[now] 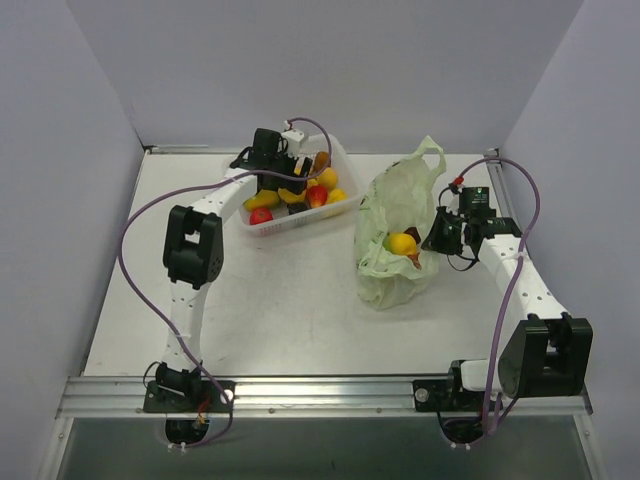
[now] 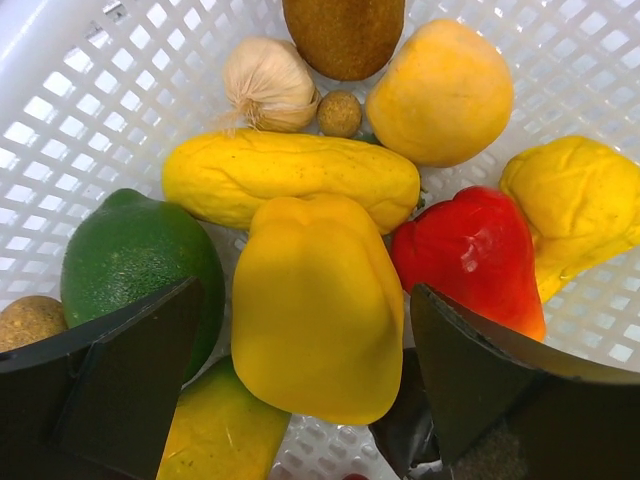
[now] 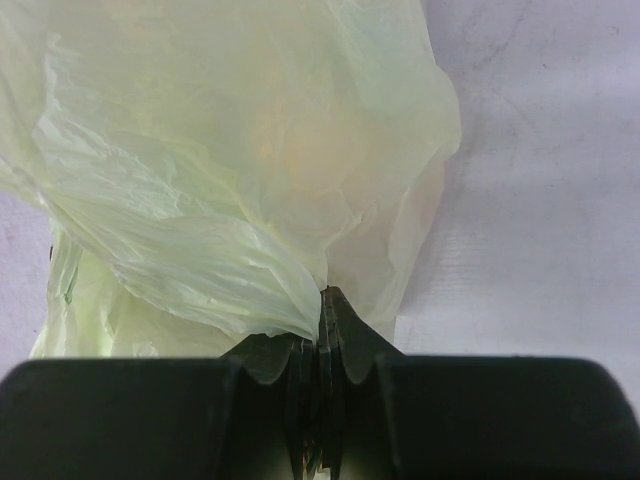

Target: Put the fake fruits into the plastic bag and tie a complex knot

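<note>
The left gripper's fingers reach down along the sides of the yellow pepper (image 2: pixel 318 310), beside the green lime, so my left gripper closes on the pepper next.
My left gripper (image 2: pixel 310 330) is open inside the white perforated basket (image 1: pixel 290 222), its jaws on either side of a yellow pepper-shaped fruit (image 2: pixel 315 300). Round it lie a green lime (image 2: pixel 135 260), a red fruit (image 2: pixel 470 255), a long yellow fruit (image 2: pixel 290 175), a yellow-orange fruit (image 2: pixel 440 90), a garlic bulb (image 2: pixel 268 85) and a brown kiwi (image 2: pixel 345 35). My right gripper (image 3: pixel 325 305) is shut on the rim of the pale-green plastic bag (image 3: pixel 230 170). In the top view the bag (image 1: pixel 395 225) stands open with a yellow fruit (image 1: pixel 403 243) inside.
The basket stands at the back left of the white table (image 1: pixel 290 310), the bag to its right. Grey walls enclose the table on three sides. A metal rail (image 1: pixel 320 395) runs along the near edge by the arm bases.
</note>
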Motion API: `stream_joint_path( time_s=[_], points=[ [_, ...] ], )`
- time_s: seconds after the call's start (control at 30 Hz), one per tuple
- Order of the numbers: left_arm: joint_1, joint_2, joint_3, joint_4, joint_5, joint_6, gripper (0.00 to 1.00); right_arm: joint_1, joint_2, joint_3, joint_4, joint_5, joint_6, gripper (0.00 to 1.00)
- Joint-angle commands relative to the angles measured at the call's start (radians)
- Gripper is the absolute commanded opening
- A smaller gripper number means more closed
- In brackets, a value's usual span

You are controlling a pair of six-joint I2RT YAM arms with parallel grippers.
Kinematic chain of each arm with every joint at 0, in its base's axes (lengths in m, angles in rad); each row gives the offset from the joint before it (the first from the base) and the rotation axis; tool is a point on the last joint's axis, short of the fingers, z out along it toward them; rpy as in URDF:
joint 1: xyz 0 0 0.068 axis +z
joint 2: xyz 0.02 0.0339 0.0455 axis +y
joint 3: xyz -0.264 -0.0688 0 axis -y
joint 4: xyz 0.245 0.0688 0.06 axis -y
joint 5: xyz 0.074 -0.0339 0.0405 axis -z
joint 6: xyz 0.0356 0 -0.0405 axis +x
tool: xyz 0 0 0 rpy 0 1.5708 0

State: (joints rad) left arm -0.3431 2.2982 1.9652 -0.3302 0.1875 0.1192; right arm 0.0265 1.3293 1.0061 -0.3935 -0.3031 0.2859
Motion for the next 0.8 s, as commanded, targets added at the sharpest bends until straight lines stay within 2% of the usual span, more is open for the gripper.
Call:
stream_joint_path(
  time_s=[0.0,0.13,0.23,0.47,0.57,0.77],
  points=[
    [0.007,0.012,0.046,-0.010,0.007,-0.021,0.95,-0.005,-0.002,0.012,-0.019,0.004,-0.011,0.00],
    [0.007,0.007,0.029,-0.010,0.038,-0.042,0.86,-0.005,-0.002,0.011,-0.019,0.002,-0.010,0.00],
    [0.009,-0.009,0.011,-0.007,0.059,-0.062,0.70,-0.005,-0.004,0.009,-0.019,0.001,-0.013,0.00],
    [0.016,-0.147,0.012,0.008,0.052,-0.066,0.46,-0.005,-0.013,0.008,-0.018,-0.007,-0.014,0.00],
    [0.018,-0.221,0.023,-0.003,0.087,-0.070,0.39,-0.004,-0.013,0.006,-0.018,-0.013,-0.010,0.00],
    [-0.016,-0.359,-0.020,-0.009,0.282,-0.194,0.36,-0.005,-0.016,0.005,-0.008,-0.030,-0.007,0.00]
  ],
)
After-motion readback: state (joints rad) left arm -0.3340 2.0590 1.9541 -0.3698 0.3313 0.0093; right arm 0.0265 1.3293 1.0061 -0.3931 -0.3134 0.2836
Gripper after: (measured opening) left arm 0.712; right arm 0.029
